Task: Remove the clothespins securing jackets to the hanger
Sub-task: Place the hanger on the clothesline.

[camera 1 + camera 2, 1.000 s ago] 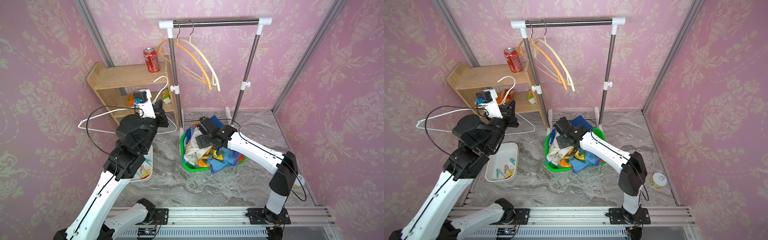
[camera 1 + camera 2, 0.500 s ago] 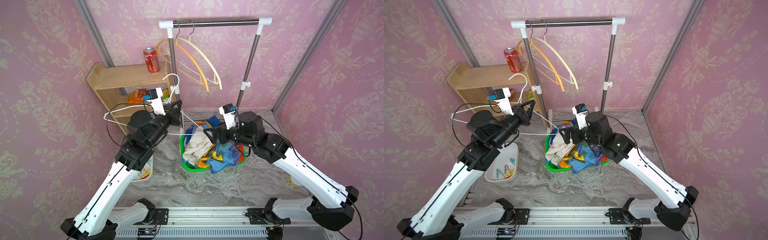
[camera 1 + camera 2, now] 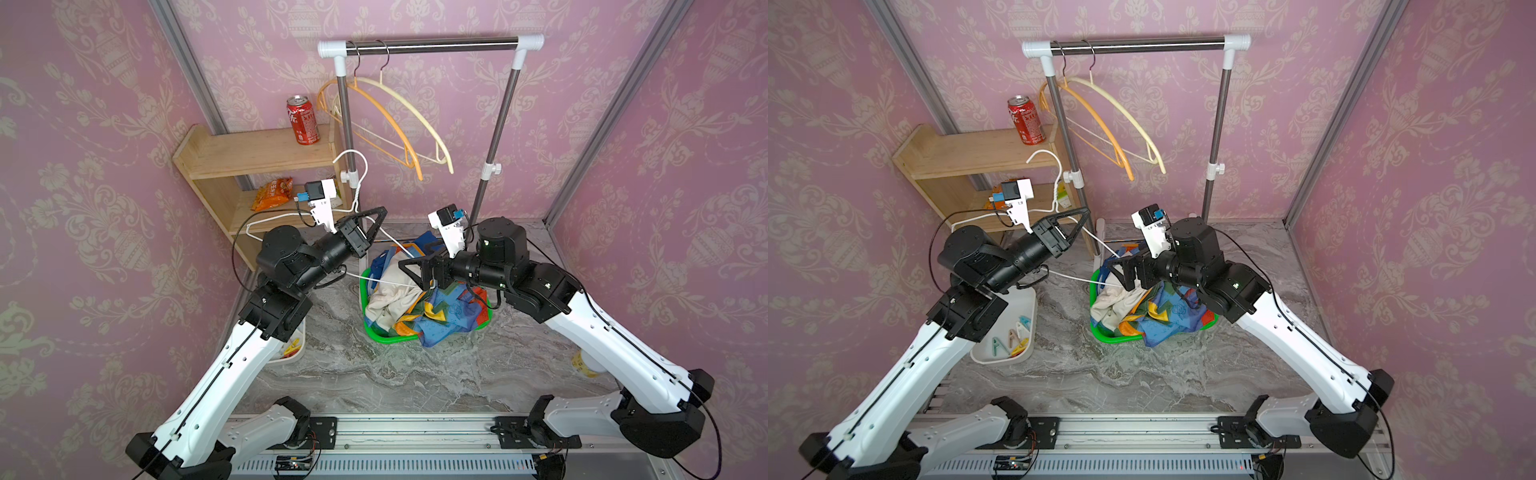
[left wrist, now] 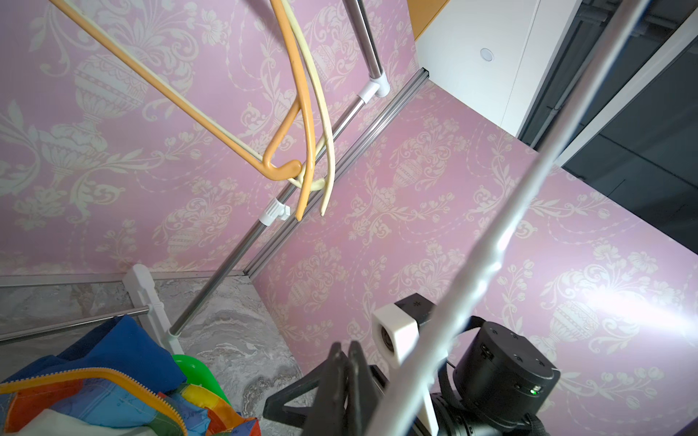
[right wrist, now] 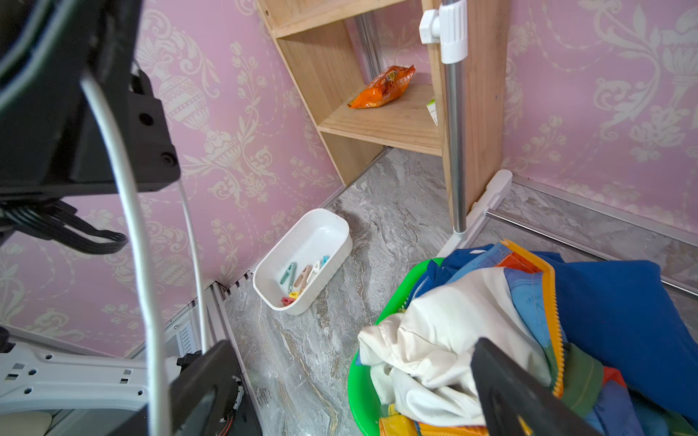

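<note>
The white wire hanger [image 3: 382, 281] has a loose end, and my right gripper needs to grab it there next. This leaves the hook free to hang on the rack.
My left gripper [image 3: 383, 212] [image 3: 1087, 210] [image 4: 343, 345] is shut on a bare white wire hanger [image 3: 382, 281] [image 3: 1075, 279] [image 4: 491, 256], held in the air in front of the rack's left post. No jacket or clip hangs on it. My right gripper [image 3: 415, 272] [image 3: 1117, 272] [image 5: 351, 341] is open at the hanger's lower right end, above the basket; the wire [image 5: 139, 245] runs past one finger. The jackets [image 3: 440, 316] [image 3: 1158, 311] [image 5: 453, 309] [image 4: 105, 392] lie heaped in a green basket [image 3: 386, 336] [image 5: 362, 392]. Several clothespins [image 3: 1013, 336] [image 5: 302, 275] lie in a white tray [image 3: 1000, 357] [image 5: 309, 234].
A clothes rack [image 3: 432, 41] at the back carries an orange and a cream hanger [image 3: 390, 120], both bare. A wooden shelf [image 3: 257, 153] at the back left holds a red can [image 3: 302, 126] and a snack bag [image 3: 272, 193]. A small yellow-white object [image 3: 584, 363] lies just left of the right arm's long upper link.
The left gripper carried the white hanger rightward, toward the rack. The right arm lifted out of the basket and now stands open at the hanger's lower end.
</note>
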